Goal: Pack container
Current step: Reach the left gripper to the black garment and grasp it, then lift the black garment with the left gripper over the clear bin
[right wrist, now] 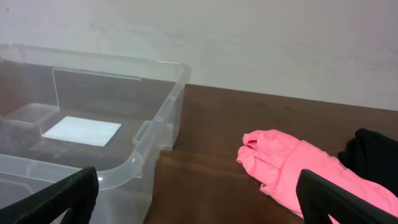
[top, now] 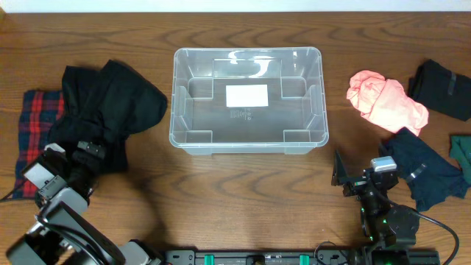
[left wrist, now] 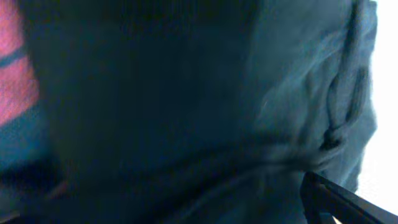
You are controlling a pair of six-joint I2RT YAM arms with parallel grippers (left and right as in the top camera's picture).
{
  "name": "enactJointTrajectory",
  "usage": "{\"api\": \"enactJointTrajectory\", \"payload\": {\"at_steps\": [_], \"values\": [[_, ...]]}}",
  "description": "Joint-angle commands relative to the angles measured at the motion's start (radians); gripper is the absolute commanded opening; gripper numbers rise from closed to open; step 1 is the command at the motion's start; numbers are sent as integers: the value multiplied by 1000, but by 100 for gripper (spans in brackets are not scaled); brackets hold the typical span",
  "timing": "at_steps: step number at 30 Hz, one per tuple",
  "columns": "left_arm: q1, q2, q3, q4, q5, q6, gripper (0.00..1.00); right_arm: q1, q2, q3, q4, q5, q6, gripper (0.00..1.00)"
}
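Observation:
The black garment's body should be free to lay into the clear container [top: 249,140]. So my left gripper will grab the garment by its near edge [top: 79,147] next.
The clear container [top: 249,140] stands at the table's middle with only its white label [top: 246,96] on the bottom. In the right wrist view its rim [right wrist: 163,124] is at the left. My left gripper [top: 82,152] is low at the near edge of a black garment [top: 110,107]. Dark cloth [left wrist: 186,112] fills the left wrist view; only one finger [left wrist: 339,202] shows, set far to the side, so the jaws look open. My right gripper [top: 360,177] is open and empty [right wrist: 196,199], right of the container's front corner.
A red plaid cloth [top: 37,132] lies under the black garment at the far left. A pink garment [top: 386,99] lies right of the container, also in the right wrist view [right wrist: 298,168]. A black garment [top: 441,88], a navy one [top: 419,165] and a green piece [top: 462,151] lie at the right.

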Motion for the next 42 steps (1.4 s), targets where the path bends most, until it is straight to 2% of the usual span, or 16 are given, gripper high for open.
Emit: {"api": "enactJointTrajectory", "payload": {"at_steps": [1, 3, 4, 7, 8, 9, 15, 24, 32, 38, 42], "values": [[3, 62, -14, 21, 59, -63, 75, 7, -4, -3, -2, 2, -5, 99], [1, 61, -14, 42, 72, -106, 46, 7, -4, -3, -2, 2, -5, 99], [1, 61, -13, 53, 82, -130, 36, 7, -4, -3, -2, 2, -5, 99], [1, 61, -13, 92, 137, -176, 19, 7, -4, -3, -2, 2, -5, 99], [1, 61, -13, 111, 169, -183, 9, 7, -4, -3, -2, 2, -5, 99], [1, 61, -11, 121, 200, -184, 6, 7, -4, -3, -2, 2, -5, 99], [1, -3, 1, 159, 283, -243, 6, 7, -4, -3, -2, 2, -5, 99], [-5, -295, 24, 158, 394, -311, 6, 7, -4, -3, -2, 2, -5, 99], [-98, -526, 36, 159, 409, -375, 6, 7, -4, -3, -2, 2, -5, 99], [-174, -596, 105, 158, 413, -388, 6, 7, -4, -3, -2, 2, -5, 99], [-174, -597, 175, 158, 413, -363, 6, 7, -4, -3, -2, 2, -5, 99]]}}
